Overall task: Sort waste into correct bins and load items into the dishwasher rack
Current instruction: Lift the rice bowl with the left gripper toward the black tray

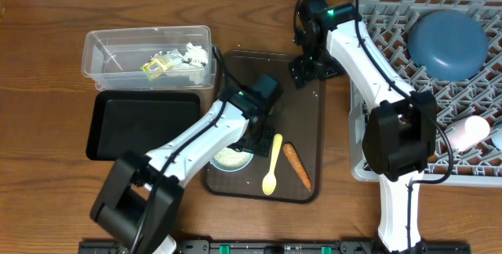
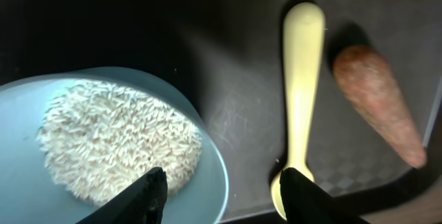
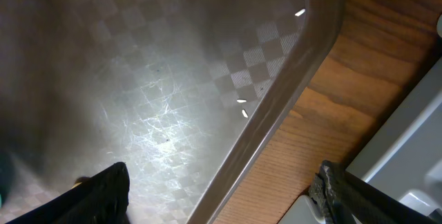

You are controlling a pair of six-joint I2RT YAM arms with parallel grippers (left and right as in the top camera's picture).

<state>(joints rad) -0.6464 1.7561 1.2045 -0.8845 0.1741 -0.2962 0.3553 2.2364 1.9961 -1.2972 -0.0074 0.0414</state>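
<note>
My left gripper needs to move down to the bowl's rim next, since the rim lies below its fingers and closing now would catch only air.
A light blue bowl (image 2: 103,134) (image 1: 233,158) full of white rice (image 2: 117,141) stands on the dark brown serving tray (image 1: 302,121). My left gripper (image 2: 224,196) (image 1: 252,144) is open just above it. One finger is over the rice, the other over the head of the pale yellow spoon (image 2: 300,92) (image 1: 272,164), with the bowl's rim between them. The orange carrot (image 2: 380,103) (image 1: 296,165) lies right of the spoon. My right gripper (image 3: 221,193) (image 1: 307,72) hangs open and empty over the serving tray's far right edge (image 3: 276,113), beside the dishwasher rack (image 1: 392,19).
The clear tub (image 1: 102,50) at the back left holds crumpled tissue (image 1: 192,54) and a yellow-green wrapper (image 1: 154,67). The black tray (image 1: 141,121) lies in front of it. A dark blue dish (image 1: 447,42) and a pink-white cup (image 1: 468,132) sit in the rack.
</note>
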